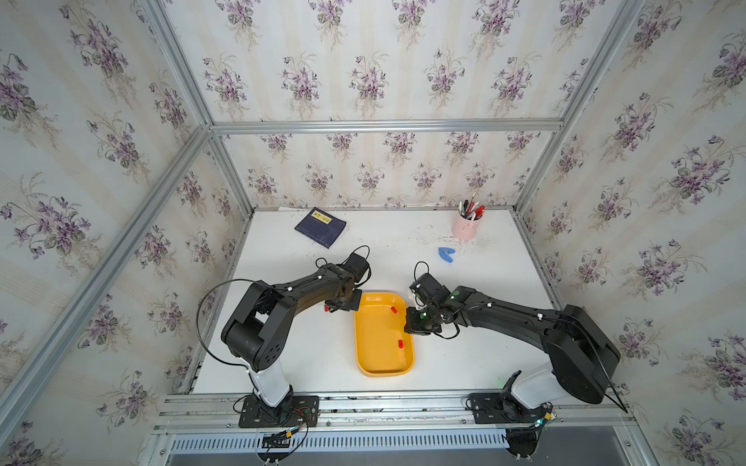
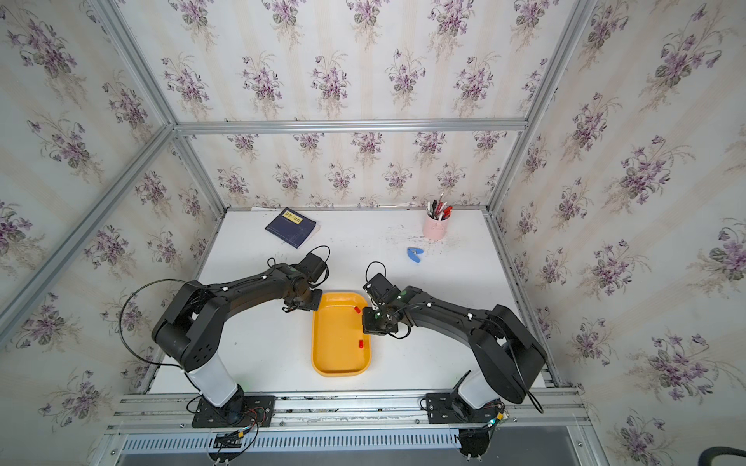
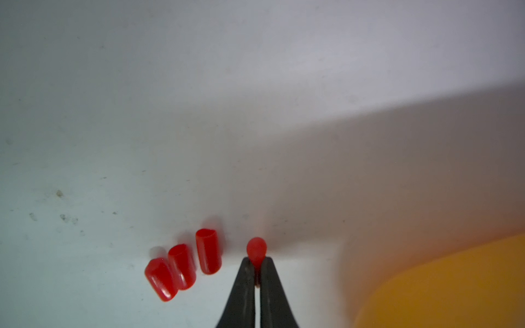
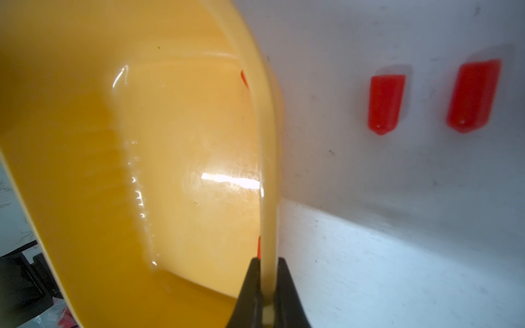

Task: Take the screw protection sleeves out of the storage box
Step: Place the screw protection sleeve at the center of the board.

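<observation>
The red sleeve in my left gripper's fingers reaches the tabletop, level with the loose sleeves beside it, so it is now time to release that sleeve.
The yellow-orange storage box (image 1: 375, 351) lies between the two arms in both top views. Two red screw protection sleeves (image 1: 393, 310) (image 1: 400, 343) lie on its floor. My left gripper (image 3: 257, 259) is low over the table just outside the box's far left corner (image 3: 454, 284), shut on one sleeve (image 3: 256, 248) that sticks out past its tips. Three more sleeves (image 3: 181, 267) lie on the table beside it. My right gripper (image 4: 267, 264) is shut on the box's right rim (image 4: 265, 142). Two sleeves (image 4: 386, 103) (image 4: 473, 95) lie on the table outside that rim.
A dark blue booklet (image 1: 321, 227) lies at the back left of the table. A pink pen cup (image 1: 466, 226) stands at the back right, with a small blue object (image 1: 446, 254) in front of it. Aluminium frame posts and wallpapered walls enclose the table.
</observation>
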Robot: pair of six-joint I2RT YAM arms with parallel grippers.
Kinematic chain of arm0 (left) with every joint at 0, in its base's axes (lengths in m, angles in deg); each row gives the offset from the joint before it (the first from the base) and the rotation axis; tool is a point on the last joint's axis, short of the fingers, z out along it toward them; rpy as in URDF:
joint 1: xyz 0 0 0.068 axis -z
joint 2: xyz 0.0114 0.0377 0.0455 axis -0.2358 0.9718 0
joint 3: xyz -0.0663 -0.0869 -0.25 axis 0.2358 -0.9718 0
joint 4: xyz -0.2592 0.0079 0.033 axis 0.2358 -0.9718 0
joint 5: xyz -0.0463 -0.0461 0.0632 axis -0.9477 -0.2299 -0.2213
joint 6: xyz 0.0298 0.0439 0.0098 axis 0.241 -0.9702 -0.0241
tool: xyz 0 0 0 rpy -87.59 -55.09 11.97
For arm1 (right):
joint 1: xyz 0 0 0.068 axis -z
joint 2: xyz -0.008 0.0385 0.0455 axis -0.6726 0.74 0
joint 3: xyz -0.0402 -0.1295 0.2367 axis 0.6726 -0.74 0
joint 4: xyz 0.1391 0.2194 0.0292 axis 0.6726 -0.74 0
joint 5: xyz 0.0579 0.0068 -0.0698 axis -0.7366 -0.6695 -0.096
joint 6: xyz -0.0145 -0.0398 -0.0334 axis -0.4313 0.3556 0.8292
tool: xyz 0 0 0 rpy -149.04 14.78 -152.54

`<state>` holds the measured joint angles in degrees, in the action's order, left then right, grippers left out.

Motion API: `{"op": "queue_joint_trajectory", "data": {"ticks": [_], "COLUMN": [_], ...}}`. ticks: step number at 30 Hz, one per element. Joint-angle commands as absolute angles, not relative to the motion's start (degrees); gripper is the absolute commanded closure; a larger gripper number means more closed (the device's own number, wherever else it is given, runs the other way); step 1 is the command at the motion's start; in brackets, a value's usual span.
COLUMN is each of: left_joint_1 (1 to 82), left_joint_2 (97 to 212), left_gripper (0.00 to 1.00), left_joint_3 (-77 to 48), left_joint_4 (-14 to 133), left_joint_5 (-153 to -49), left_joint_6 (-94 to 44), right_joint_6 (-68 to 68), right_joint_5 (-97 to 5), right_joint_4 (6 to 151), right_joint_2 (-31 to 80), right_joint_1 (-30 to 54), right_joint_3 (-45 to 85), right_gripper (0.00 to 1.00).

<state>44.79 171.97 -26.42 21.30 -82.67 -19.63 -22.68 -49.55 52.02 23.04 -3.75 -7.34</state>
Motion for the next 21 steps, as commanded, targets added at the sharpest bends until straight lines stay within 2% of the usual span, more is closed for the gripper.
{"op": "queue_joint_trajectory", "data": {"ticks": [1, 14, 21], "left_joint_1": [44.75, 44.64, 44.66], "left_joint_2": [172.53, 174.22, 172.68], "left_gripper": [0.9, 0.87, 0.7], "left_joint_3": [-26.13, -25.54, -25.69], "left_joint_4": [20.87, 20.87, 20.56], "left_joint_5": [-80.28, -78.49, -79.08], "left_joint_6": [-20.0, -19.73, -19.22], "right_joint_6": [-22.2, -22.12, -22.2], "right_joint_5": [-48.57, -48.54, -48.58], "right_joint_4": [49.42, 49.25, 49.41], "right_joint_2": [23.03, 22.94, 23.03], "right_joint_1": [-3.81, -3.83, -3.79], "right_joint_3": [-7.29, -7.28, -7.31], "right_gripper": [1.0, 1.0, 1.0]}}
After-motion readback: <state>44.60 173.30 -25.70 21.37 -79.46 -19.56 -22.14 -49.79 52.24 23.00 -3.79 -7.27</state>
